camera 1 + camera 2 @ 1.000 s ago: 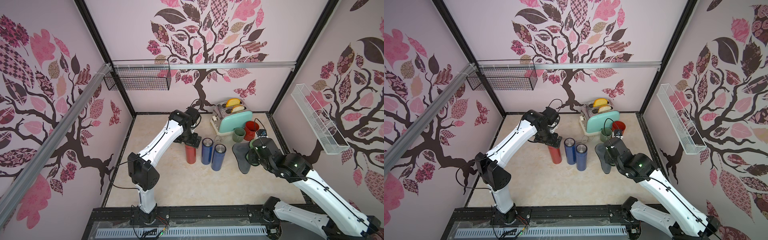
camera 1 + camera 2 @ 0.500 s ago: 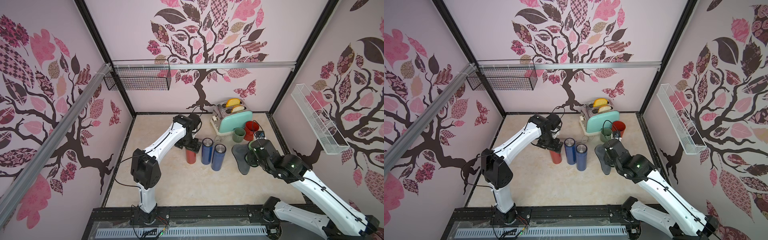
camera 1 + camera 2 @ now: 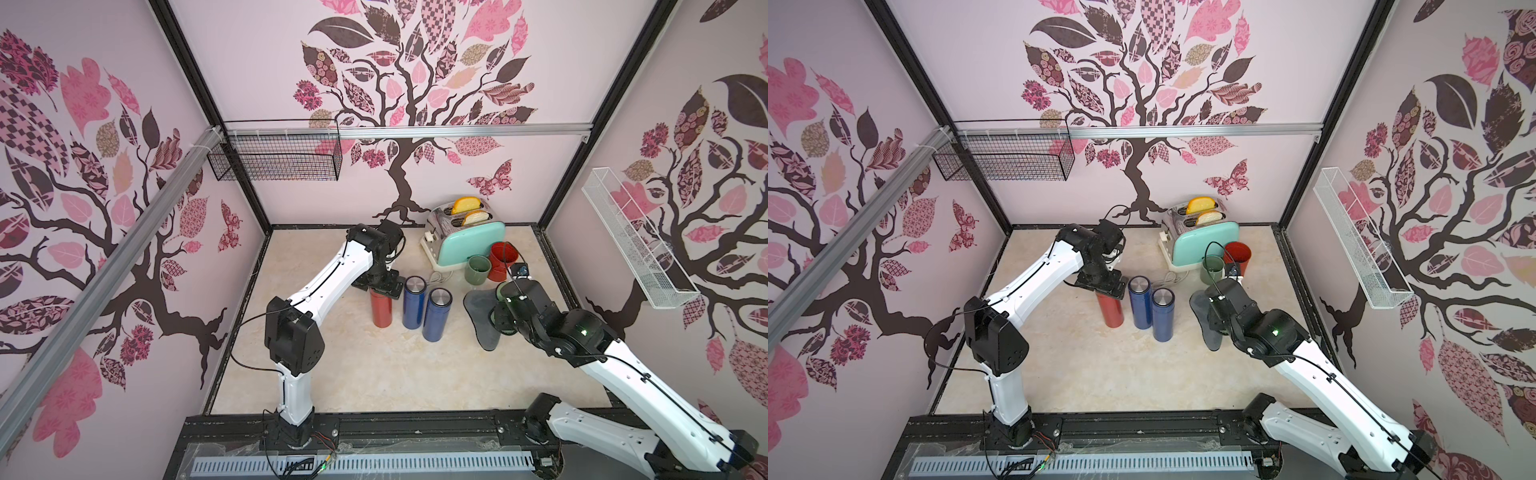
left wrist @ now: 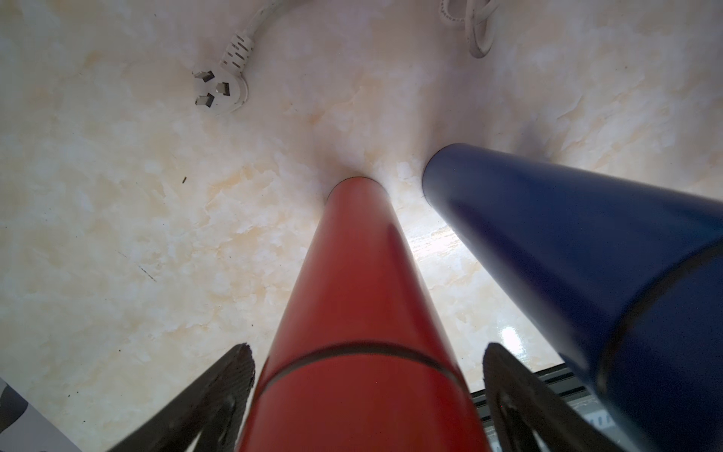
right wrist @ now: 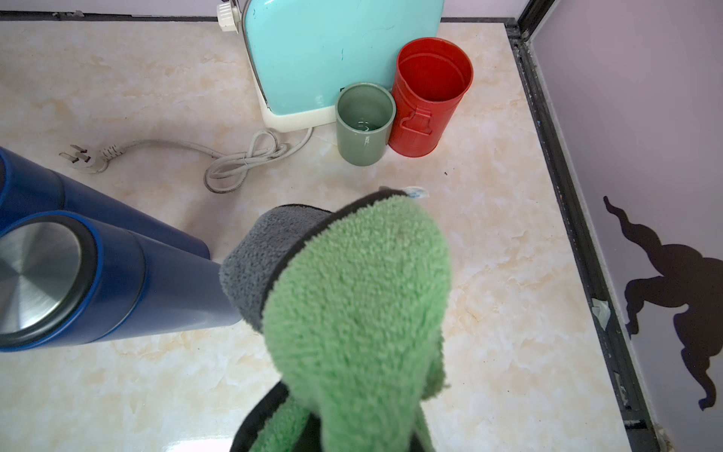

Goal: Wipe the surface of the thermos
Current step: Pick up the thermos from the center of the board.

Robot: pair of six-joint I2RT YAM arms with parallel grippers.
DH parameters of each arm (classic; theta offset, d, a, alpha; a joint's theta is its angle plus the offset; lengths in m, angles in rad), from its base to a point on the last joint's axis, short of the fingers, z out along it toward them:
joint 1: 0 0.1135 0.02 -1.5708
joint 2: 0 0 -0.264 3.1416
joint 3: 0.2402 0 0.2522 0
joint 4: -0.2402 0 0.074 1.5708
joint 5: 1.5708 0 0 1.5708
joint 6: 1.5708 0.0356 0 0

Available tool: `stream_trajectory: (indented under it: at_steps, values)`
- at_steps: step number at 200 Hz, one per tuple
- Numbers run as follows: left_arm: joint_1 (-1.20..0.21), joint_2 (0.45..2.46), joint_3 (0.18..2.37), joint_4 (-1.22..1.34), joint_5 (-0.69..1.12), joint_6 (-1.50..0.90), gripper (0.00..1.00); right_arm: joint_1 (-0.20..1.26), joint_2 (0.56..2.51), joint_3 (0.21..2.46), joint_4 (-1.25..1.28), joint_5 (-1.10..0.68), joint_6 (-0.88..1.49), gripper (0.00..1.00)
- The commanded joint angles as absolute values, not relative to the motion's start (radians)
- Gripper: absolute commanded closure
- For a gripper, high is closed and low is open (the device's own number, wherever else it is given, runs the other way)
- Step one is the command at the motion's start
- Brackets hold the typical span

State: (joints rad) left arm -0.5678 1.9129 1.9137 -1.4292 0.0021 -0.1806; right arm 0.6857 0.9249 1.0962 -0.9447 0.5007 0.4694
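My left gripper should next grab the red thermos around its top end, by the cap, so its body stays free to wipe.
A red thermos (image 3: 382, 311) (image 3: 1113, 313) stands upright on the marble floor, left of two blue thermoses (image 3: 432, 320). My left gripper (image 3: 380, 286) (image 4: 367, 348) sits over its top, open. Its dark fingers (image 4: 238, 371) flank the red cap with a small gap on each side. A blue thermos (image 4: 567, 254) stands close beside it. My right gripper (image 3: 500, 322) (image 5: 332, 430) is shut on a green and grey cloth (image 5: 352, 293). The cloth (image 3: 1208, 328) hangs just right of the blue thermoses, apart from them.
A teal toaster (image 3: 465, 243) with bread stands at the back. A green cup (image 5: 365, 125) and a red tin (image 5: 430, 98) stand in front of it. The toaster's white cord and plug (image 5: 234, 156) lie behind the thermoses. Wire baskets hang on the walls.
The left arm has barely moved, and its gripper stayed at the red thermos top. The right arm with the cloth has barely moved.
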Motion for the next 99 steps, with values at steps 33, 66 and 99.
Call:
stream_trajectory:
  at_steps: [33, 66, 99]
  values:
    - [-0.565, 1.937, 1.875, -1.448, 0.001, -0.163, 0.06, 0.68, 0.905, 1.088, -0.935, 0.512, 0.463, 0.91]
    - [-0.565, 1.95, 1.841, -1.44, -0.007, -0.167, 0.07, 0.68, 0.905, 1.085, -0.933, 0.505, 0.466, 0.91]
    - [-0.565, 1.951, 1.838, -1.429, 0.008, -0.162, 0.2, 0.68, 0.893, 1.083, -0.933, 0.503, 0.466, 0.91]
